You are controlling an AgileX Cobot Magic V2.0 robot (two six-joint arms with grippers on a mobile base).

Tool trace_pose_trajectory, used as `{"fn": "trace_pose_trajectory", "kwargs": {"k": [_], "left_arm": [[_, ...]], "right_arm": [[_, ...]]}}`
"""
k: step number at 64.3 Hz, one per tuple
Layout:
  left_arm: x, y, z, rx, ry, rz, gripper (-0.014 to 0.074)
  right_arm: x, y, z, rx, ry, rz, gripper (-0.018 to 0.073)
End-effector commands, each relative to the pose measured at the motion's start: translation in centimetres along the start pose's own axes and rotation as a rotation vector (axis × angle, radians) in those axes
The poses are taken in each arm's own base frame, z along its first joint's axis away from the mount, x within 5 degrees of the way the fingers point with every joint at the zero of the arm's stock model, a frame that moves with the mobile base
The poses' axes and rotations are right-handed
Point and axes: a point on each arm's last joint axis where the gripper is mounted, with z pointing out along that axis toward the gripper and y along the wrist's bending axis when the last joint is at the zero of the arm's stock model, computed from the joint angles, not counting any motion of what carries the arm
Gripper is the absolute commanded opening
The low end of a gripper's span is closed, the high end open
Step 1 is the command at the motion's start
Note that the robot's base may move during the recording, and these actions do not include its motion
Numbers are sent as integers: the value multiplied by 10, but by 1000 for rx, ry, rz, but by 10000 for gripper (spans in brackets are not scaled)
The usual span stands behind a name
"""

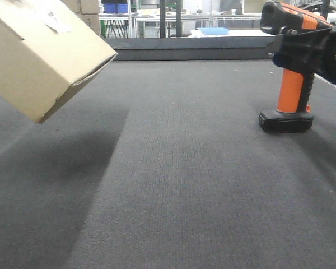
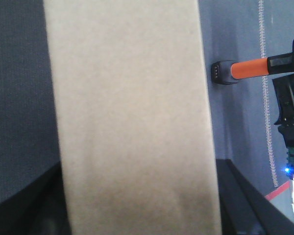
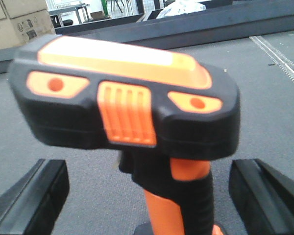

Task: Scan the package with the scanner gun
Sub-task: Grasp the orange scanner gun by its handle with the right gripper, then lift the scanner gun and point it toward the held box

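My right gripper grabs the scanner gun (image 1: 291, 84) by its orange handle below the head next, to scan the package.
The package, a plain cardboard box (image 1: 42, 53), hangs tilted above the grey mat at the upper left. In the left wrist view the box (image 2: 132, 122) fills the gap between my left gripper's (image 2: 144, 205) dark fingers (image 2: 245, 205), which are shut on its sides. The orange and black scanner gun (image 1: 291, 84) stands upright on its base at the right. My right gripper (image 1: 302, 53) is level with its neck. In the right wrist view the scanner's head (image 3: 122, 103) is close up, and my right gripper (image 3: 149, 196) is open, with its fingers (image 3: 29, 200) apart from both sides of the handle.
A grey fabric mat (image 1: 185, 179) covers the table. A low dark rail (image 1: 190, 50) runs along its far edge, with shelves and boxes behind. A white stitched line (image 2: 264, 98) runs along the mat near the scanner.
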Motion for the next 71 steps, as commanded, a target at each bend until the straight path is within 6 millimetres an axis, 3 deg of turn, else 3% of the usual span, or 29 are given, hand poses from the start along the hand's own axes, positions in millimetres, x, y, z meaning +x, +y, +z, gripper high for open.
{"fn": "trace_pose_trajectory", "kwargs": {"k": [1,39,60,66,71], "left_arm": [[0,-7,-5,35,-27,1,-111],[0,-7,-5,35,-27,1,-111],[0,-6,-5,29,-25,4,-111],[0,-6,-5,29,-25,4,-111],[0,-6,-5,29,-25,4,-111]], "right_arm": [[-2,0,5,13,-27,10,570],[-6,7,32,39,-67,34,570],[-7,0,38,73,-74,26,565],[-7,0,38,73,-74,26,495],[-7,0,38,73,-74,26,351]]}}
